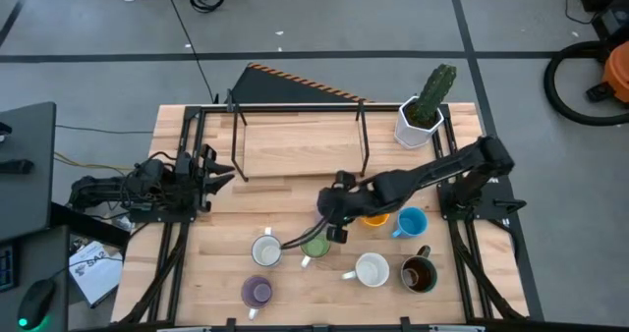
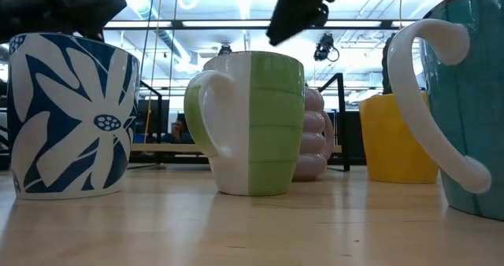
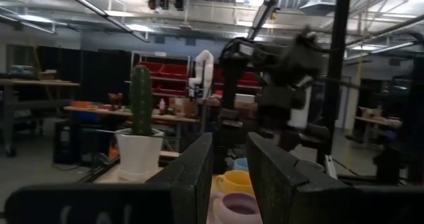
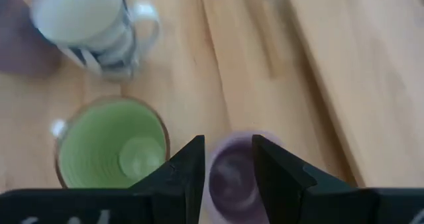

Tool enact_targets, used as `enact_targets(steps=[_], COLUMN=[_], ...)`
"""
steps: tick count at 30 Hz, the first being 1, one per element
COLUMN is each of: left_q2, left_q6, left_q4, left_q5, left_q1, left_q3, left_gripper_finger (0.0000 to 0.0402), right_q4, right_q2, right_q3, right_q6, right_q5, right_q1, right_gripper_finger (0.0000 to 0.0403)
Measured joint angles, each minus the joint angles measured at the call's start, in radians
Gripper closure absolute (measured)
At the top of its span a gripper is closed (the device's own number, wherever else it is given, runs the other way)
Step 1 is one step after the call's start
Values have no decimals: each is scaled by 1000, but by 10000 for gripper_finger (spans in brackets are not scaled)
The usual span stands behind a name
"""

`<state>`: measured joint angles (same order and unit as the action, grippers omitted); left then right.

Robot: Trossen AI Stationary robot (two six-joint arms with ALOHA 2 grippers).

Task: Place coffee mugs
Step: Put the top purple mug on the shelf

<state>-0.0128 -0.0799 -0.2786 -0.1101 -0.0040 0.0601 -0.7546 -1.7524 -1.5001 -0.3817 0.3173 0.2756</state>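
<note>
The lavender mug beside the green one should go onto the wooden shelf (image 4: 368, 71), so my right gripper should next grab it by its rim (image 4: 213, 163).
Several coffee mugs stand on their bases on the wooden table: a blue-and-white one (image 1: 267, 250), a green one (image 1: 314, 246), a lavender one (image 1: 257, 291), a teal one with a white inside and handle (image 1: 371, 269), a dark brown one (image 1: 420, 273), a blue one (image 1: 411, 221) and an orange one (image 1: 374, 220). My right gripper (image 4: 227, 144) hangs open, pointing steeply down, well above another lavender mug (image 4: 232, 174) that stands beside the green mug (image 4: 109, 151). It touches nothing. My left gripper (image 1: 221, 170) waits at the table's left edge, open and empty.
A black metal rack with a wooden shelf (image 1: 300, 140) fills the table's far half. A white pot with a green cactus (image 1: 423, 116) stands at the far right corner. The mugs crowd the near middle, with bare wood at the near left.
</note>
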Motion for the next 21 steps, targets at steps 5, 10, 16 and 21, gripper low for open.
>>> enact_targets(steps=[5,10,16,21], left_q2=[0,0,0,0], left_q6=[-6,-12,-13,-13], left_q4=[9,17,24,23], left_q5=[-2,-1,-2,-2], left_q1=[0,0,0,0], left_q3=[0,0,0,0], left_gripper_finger=[303,303,303,303], right_q4=[-214,-347,-406,-420], right_q2=[-112,-210,-288,-349], right_q3=[-171,-324,-407,-408], right_q6=[-65,-123,-183,-221], right_q5=[-52,-153,-211,-245], right_q1=[-11,-41,-75,-97], right_gripper_finger=[247,208,186,192])
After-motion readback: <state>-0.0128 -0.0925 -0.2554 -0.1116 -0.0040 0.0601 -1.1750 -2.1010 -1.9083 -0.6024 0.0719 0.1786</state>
